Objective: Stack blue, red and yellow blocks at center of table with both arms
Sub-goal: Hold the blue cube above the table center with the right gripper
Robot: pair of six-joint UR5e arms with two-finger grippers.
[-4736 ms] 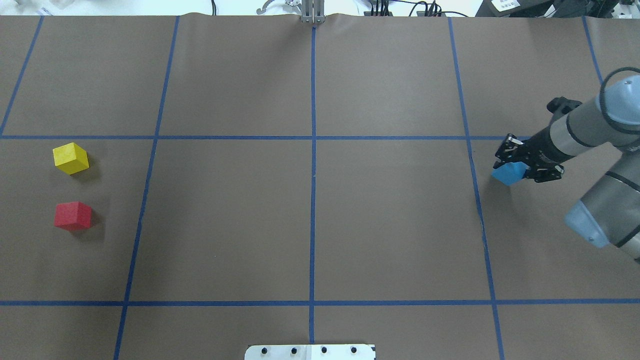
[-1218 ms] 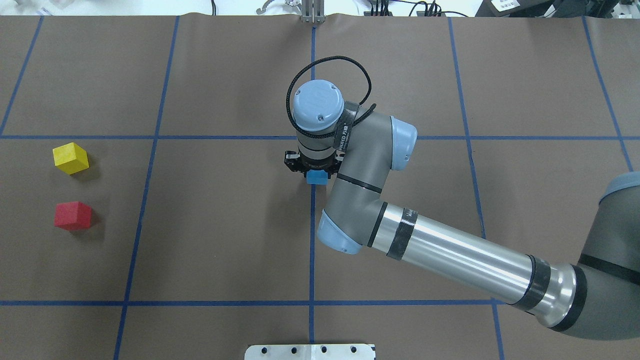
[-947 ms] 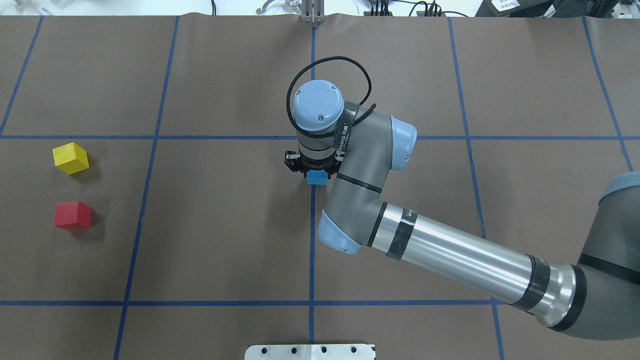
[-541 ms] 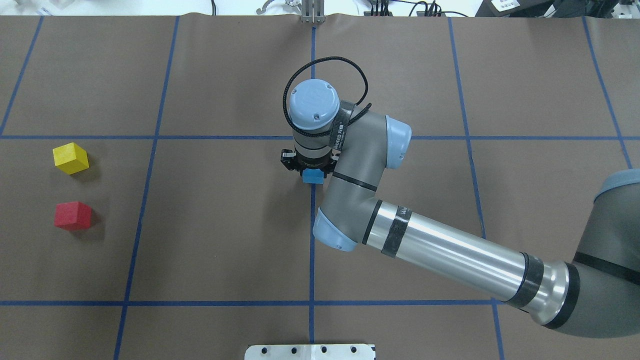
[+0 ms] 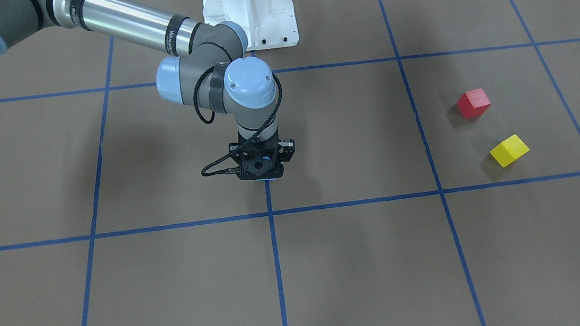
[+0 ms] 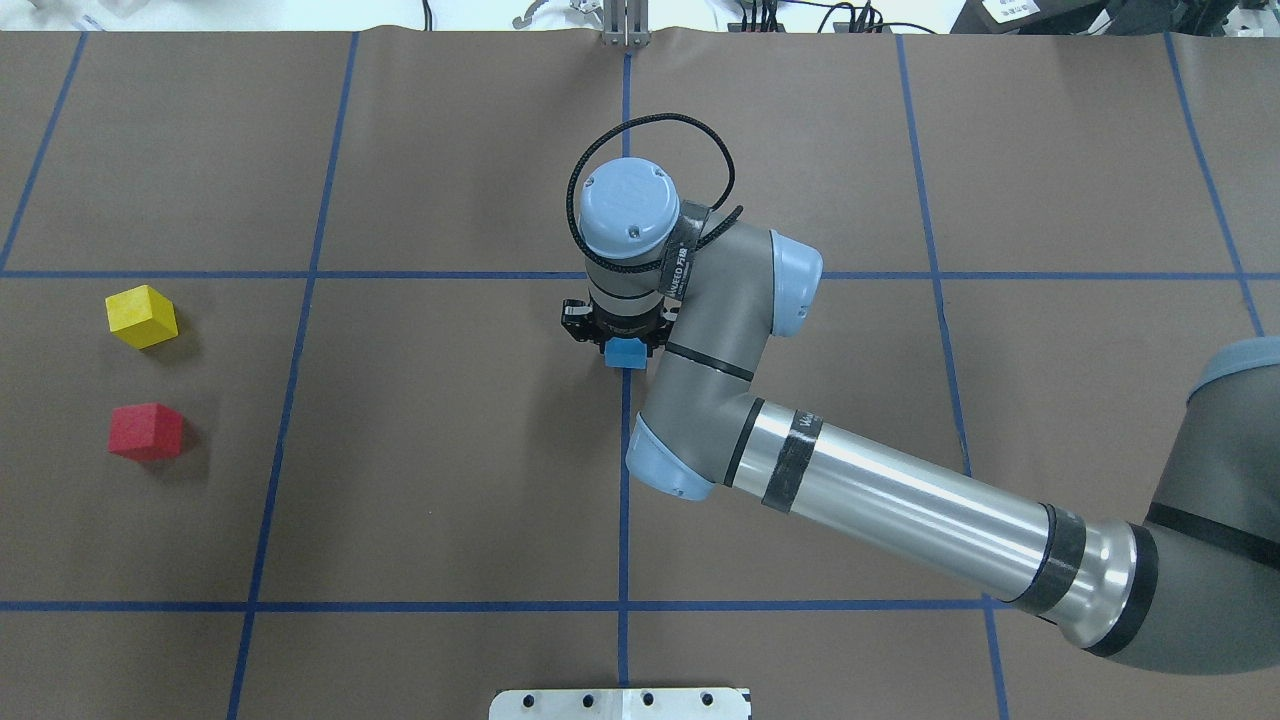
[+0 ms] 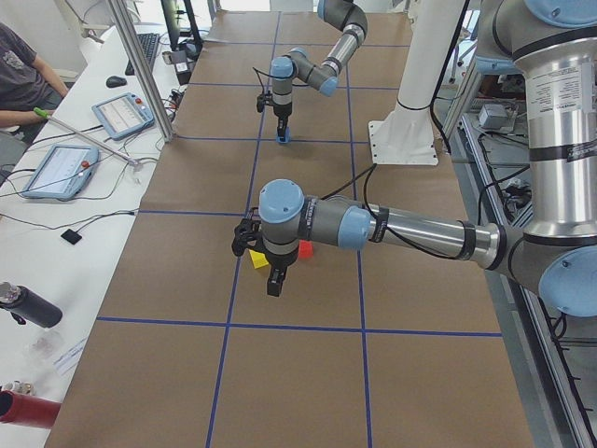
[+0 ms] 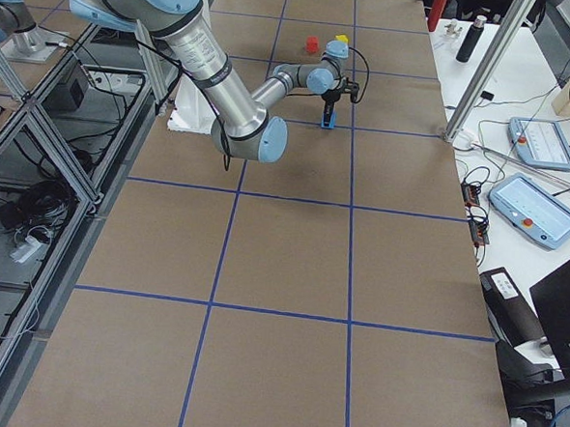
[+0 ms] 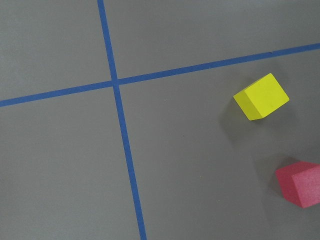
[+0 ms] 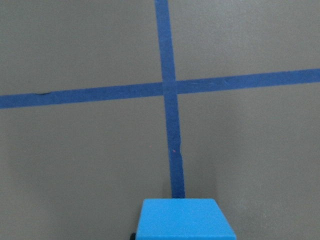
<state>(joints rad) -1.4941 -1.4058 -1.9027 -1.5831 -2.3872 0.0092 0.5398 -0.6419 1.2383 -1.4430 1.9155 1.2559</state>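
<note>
The blue block's lower edge meets the tape line and the blue block would rest there, so it is time to open my right gripper.
My right gripper points straight down at the table's centre and is shut on the blue block. The block hangs low over the centre tape line; it also shows at the bottom of the right wrist view. In the front view the gripper hides nearly all of the block. The yellow block and the red block lie at the table's left side, apart from each other. My left gripper hovers high near them in the exterior left view, and a tip of it shows at the right edge of the front view; I cannot tell whether it is open.
Blue tape lines divide the brown table into a grid. The white robot base plate sits at the near edge. The right arm's long silver link crosses the right half. An operators' desk with tablets runs along the far side.
The right arm has carried the blue block from the table's right side to the centre. In the last second it shifted slightly left with the block. Yellow and red blocks have not moved.
</note>
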